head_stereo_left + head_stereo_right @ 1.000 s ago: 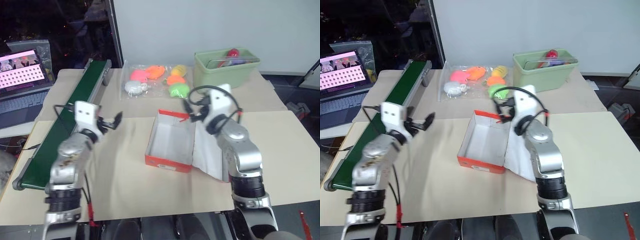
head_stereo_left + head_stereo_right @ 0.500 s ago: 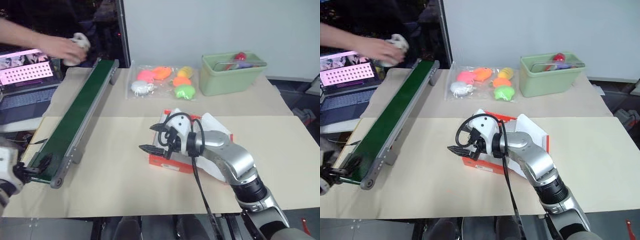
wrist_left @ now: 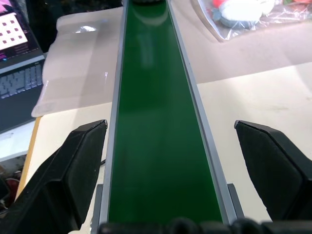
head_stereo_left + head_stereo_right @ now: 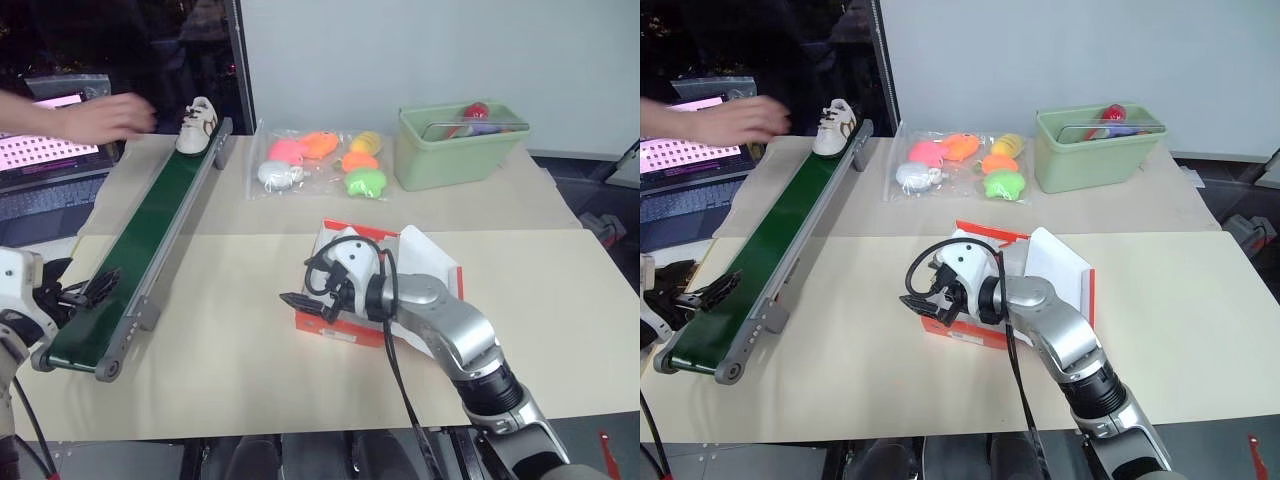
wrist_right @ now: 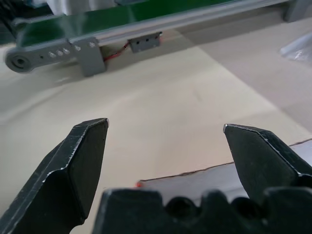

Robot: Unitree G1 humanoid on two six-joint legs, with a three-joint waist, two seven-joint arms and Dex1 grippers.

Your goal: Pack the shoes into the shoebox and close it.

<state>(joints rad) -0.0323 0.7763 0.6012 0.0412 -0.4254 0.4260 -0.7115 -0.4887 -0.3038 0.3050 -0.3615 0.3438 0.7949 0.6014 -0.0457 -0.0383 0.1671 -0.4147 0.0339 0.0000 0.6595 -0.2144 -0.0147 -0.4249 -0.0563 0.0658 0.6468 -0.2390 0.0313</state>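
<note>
I should keep my left gripper open over the near half of the belt until the belt brings the white shoe between its fingers: fingertips straddle empty green belt, so closing now would miss.
One white shoe (image 4: pixel 197 125) with dark laces stands on the far end of the green conveyor belt (image 4: pixel 150 240). The red shoebox (image 4: pixel 331 329) lies open at the table's middle, its white inside largely hidden behind my right arm. My right gripper (image 4: pixel 300 283) hovers open over the box's near left corner, pointing toward the belt, with nothing in it. In the right wrist view the box's edge (image 5: pixel 219 171) shows between the open fingers (image 5: pixel 80 161). My left gripper (image 4: pixel 85 280) is open at the belt's near end, and its fingers (image 3: pixel 78 165) straddle the belt (image 3: pixel 156 122).
A person's hand (image 4: pixel 100 115) hovers just left of the shoe. A laptop (image 4: pixel 50 170) sits at the far left. A clear bag of bright soft toys (image 4: pixel 320 165) and a pale green tub (image 4: pixel 460 145) stand at the back.
A person's hand set a shoe on the belt's far end and drew back. My left gripper swung left to the belt's near end. My right gripper sank in front of the box.
</note>
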